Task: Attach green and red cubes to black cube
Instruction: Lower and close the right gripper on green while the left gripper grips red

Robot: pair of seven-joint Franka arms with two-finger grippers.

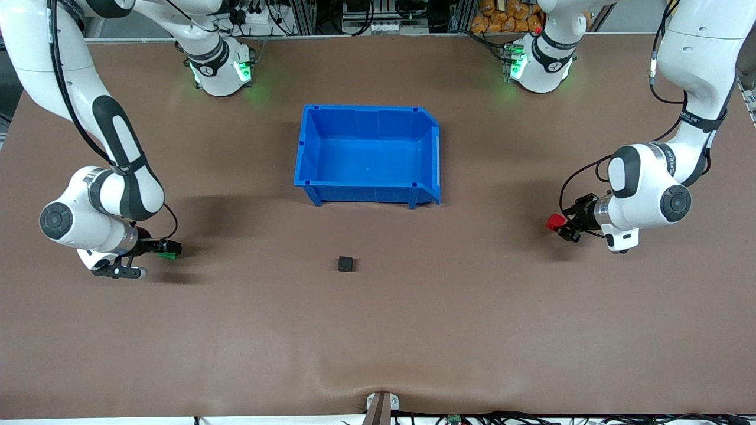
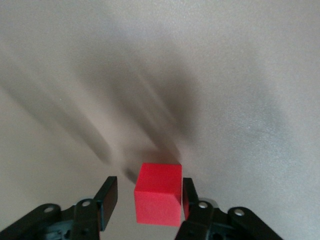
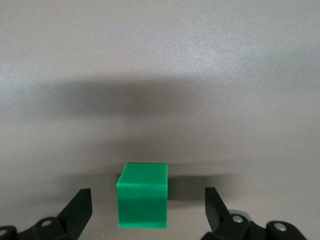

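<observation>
My right gripper grabs the green cube (image 1: 169, 254) by two opposite sides next, so that one side of it stays free to attach to the black cube (image 1: 346, 264).
The black cube (image 1: 346, 264) lies on the brown table, nearer to the front camera than the blue bin. The red cube (image 1: 553, 222) lies toward the left arm's end. In the left wrist view the red cube (image 2: 157, 194) is between my left gripper's (image 2: 149, 194) open fingers, against one finger and with a gap to the other. My left gripper (image 1: 566, 228) is low at the table. The green cube (image 1: 169, 254) lies toward the right arm's end. In the right wrist view the green cube (image 3: 143, 196) sits between my right gripper's (image 3: 147, 202) open fingers, clear of both. My right gripper (image 1: 163, 248) is low too.
The blue bin (image 1: 309, 144) stands open and empty in the middle of the table, farther from the front camera than the black cube. The robots' bases stand along the table's far edge. A small bracket (image 1: 381, 404) sits at the near edge.
</observation>
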